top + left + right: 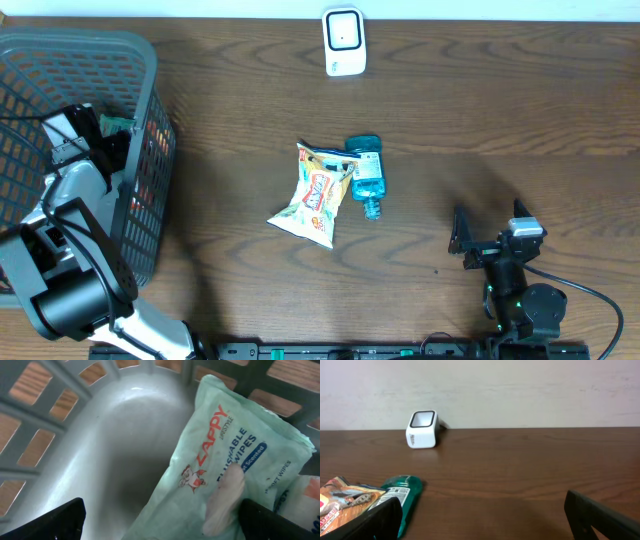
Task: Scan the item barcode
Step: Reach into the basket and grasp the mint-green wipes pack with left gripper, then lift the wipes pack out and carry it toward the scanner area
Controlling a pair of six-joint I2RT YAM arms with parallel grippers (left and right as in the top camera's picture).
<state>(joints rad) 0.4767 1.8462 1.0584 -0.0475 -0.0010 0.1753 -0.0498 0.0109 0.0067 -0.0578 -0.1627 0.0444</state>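
Observation:
My left gripper should next grab the wipes pack across its sides by its near part, so its far end stays exposed to scan the barcode.
My left gripper [165, 527] is down inside the grey basket [150, 90], open, its black fingers [55, 520] spread wide. A pale green pack of flushable wipes [225, 455] lies slanted between and ahead of them, with nothing gripped. In the overhead view the left gripper [92, 135] sits by the basket's right wall. The white barcode scanner [344, 42] stands at the table's far edge, also in the right wrist view as the scanner [422, 430]. My right gripper [488, 224] rests open at the front right, holding nothing.
A snack bag [315, 195] and a teal bottle [366, 175] lie side by side mid-table, the bottle [400, 497] just left of my right gripper's fingers. A second pack [305, 505] lies under the wipes' right end. The basket's slatted walls [60, 385] close in around the left gripper.

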